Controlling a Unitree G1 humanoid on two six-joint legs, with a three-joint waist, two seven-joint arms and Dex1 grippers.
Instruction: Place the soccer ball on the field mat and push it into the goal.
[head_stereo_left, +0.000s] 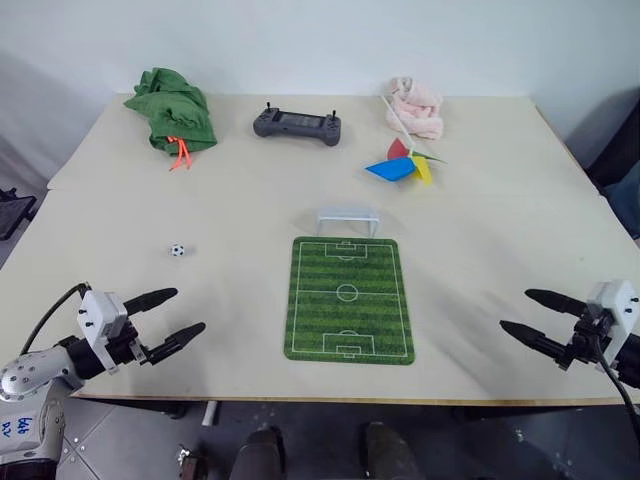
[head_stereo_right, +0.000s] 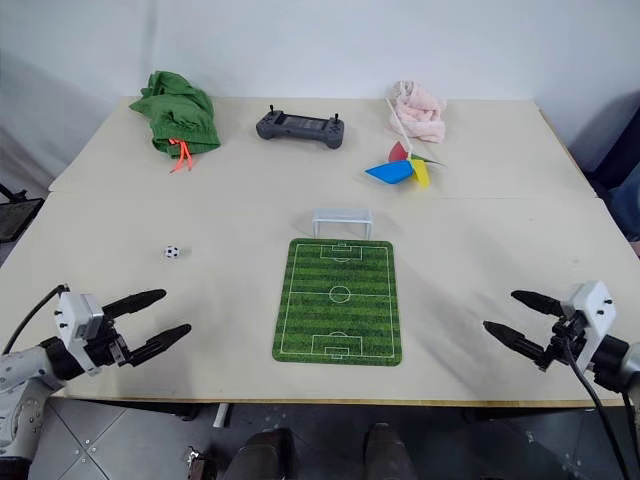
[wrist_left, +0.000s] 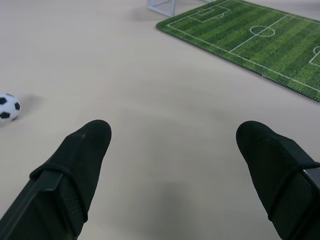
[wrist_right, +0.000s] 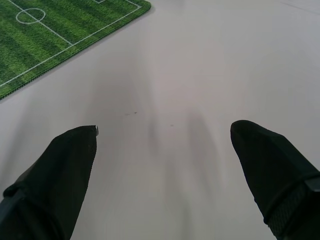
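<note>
The soccer ball (head_stereo_left: 178, 250) is round all over, so the robot's left gripper will next grab it by its opposite sides, across its widest part.
The tiny black-and-white soccer ball (head_stereo_left: 178, 250) lies on the bare table, left of the green field mat (head_stereo_left: 349, 299) and apart from it. At the mat's far short edge stands the small pale goal (head_stereo_left: 347, 219). My left gripper (head_stereo_left: 188, 311) hovers open over the table's near left corner, nearer than the ball, with nothing between its fingers. The ball (wrist_left: 9, 106) also shows off to one side in the left wrist view. My right gripper (head_stereo_left: 518, 310) hangs open and empty at the near right, right of the mat (wrist_right: 55, 30).
Along the table's far side lie a green cloth bag (head_stereo_left: 173, 108), a dark grey handheld controller (head_stereo_left: 297, 125), a pink cloth (head_stereo_left: 416, 106) and a coloured pinwheel (head_stereo_left: 408, 163). The table's front edge (head_stereo_left: 330, 399) runs just under both grippers.
</note>
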